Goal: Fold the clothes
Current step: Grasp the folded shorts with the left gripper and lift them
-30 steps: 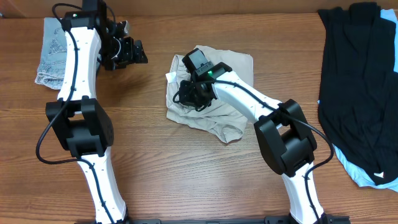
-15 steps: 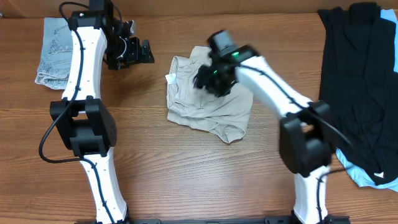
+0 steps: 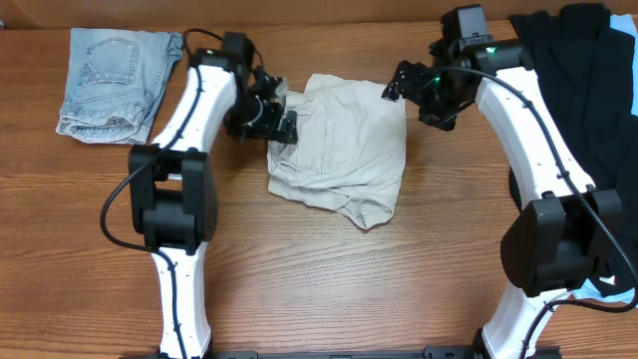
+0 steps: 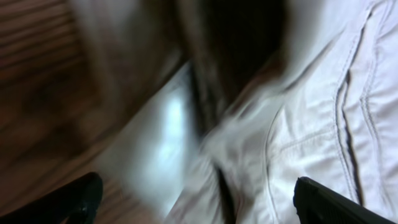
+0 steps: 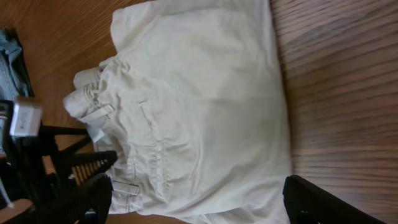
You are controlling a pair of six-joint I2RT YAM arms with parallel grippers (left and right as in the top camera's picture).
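The beige shorts [image 3: 344,150] should be laid folded on top. My left gripper should next grab them by the edge of their waistband that faces the denim shorts.
The clothes, a pair of beige shorts [image 3: 344,150], lie bunched and partly folded in the middle of the table. They fill the right wrist view [image 5: 199,106] with waistband and belt loops on the left. My left gripper [image 3: 284,128] is at their left edge, open; in the blurred left wrist view it [image 4: 199,211] hovers over beige cloth [image 4: 311,124] with nothing between its fingers [image 4: 81,199]. My right gripper [image 3: 411,92] hangs open beside the shorts' far right corner. In its own view it [image 5: 199,208] holds nothing.
Faded light-blue denim shorts [image 3: 110,80] lie folded at the far left. Black garments [image 3: 578,120] are piled along the right edge, with a bit of light blue cloth [image 3: 598,284] under them. Bare wood table [image 3: 319,289] lies in front of the shorts.
My right gripper has opened, let go of the shorts and drawn back to their far right corner. My left arm has swung right from the denim to the shorts' left edge.
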